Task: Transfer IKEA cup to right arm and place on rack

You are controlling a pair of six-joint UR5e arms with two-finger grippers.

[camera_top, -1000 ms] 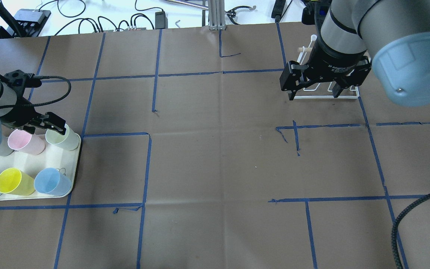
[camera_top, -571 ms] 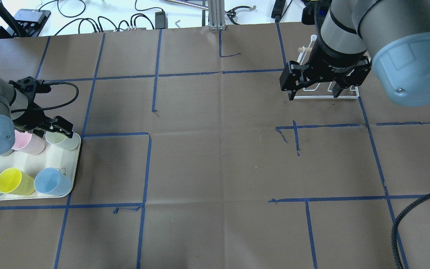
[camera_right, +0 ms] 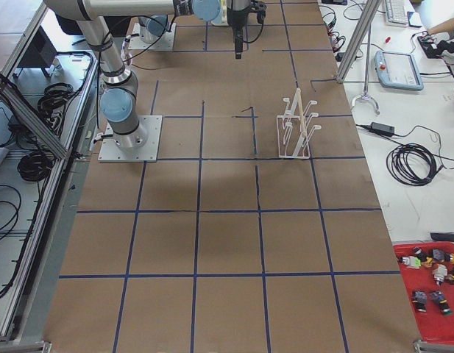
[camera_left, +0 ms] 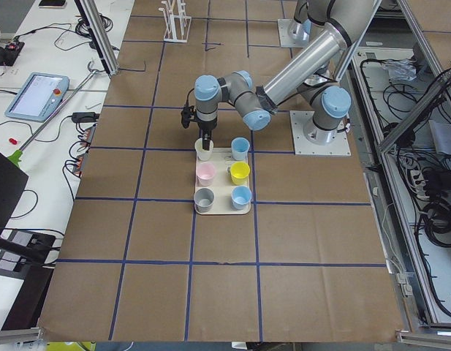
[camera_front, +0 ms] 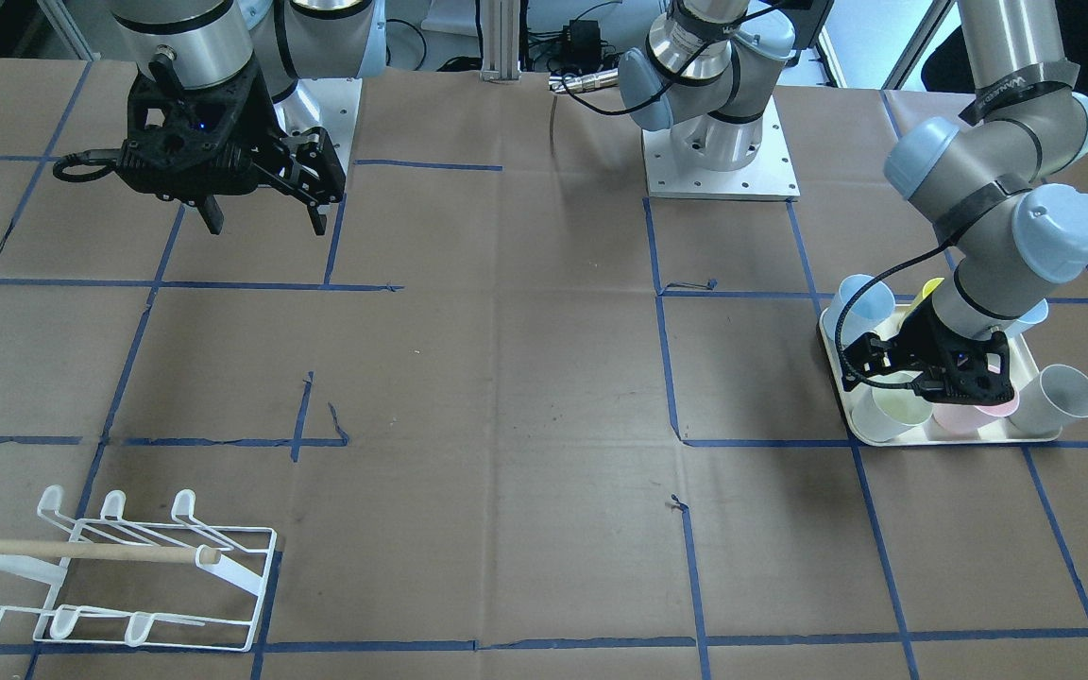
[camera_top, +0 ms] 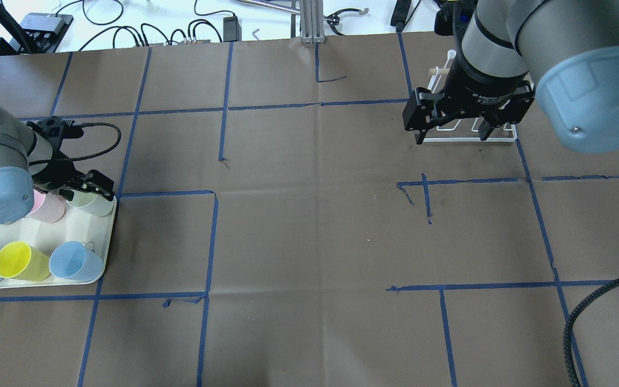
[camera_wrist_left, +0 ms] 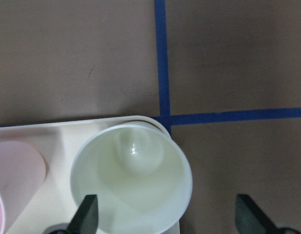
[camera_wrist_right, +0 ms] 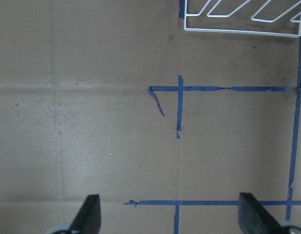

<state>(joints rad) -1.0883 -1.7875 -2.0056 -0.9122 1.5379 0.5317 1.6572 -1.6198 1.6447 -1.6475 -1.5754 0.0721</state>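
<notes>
My left gripper should close on the pale green cup now. Its fingers reach down past the cup's rim [camera_wrist_left: 190,190], one inside the cup's opening [camera_wrist_left: 135,192] and one outside.
The pale green cup [camera_wrist_left: 133,180] stands upright at the corner of the cream tray [camera_wrist_left: 52,141]; it also shows in the overhead view [camera_top: 93,202]. My left gripper [camera_top: 81,191] is open and low over this cup. In the left wrist view [camera_wrist_left: 170,219] one finger lies over the cup's mouth near its rim and the other outside it over the table. My right gripper [camera_top: 452,131] is open and empty, held above the table beside the white wire rack [camera_front: 128,576]. The rack is partly hidden behind it in the overhead view [camera_top: 470,138].
The tray [camera_top: 62,228] also holds a pink cup [camera_top: 46,210], a yellow cup [camera_top: 16,262], two blue cups [camera_top: 73,262] and a grey cup [camera_front: 1059,397]. Blue tape lines cross the brown table. Cables and gear lie past the far edge.
My left gripper has come down over the pale green cup, still open. The right arm has not moved.
</notes>
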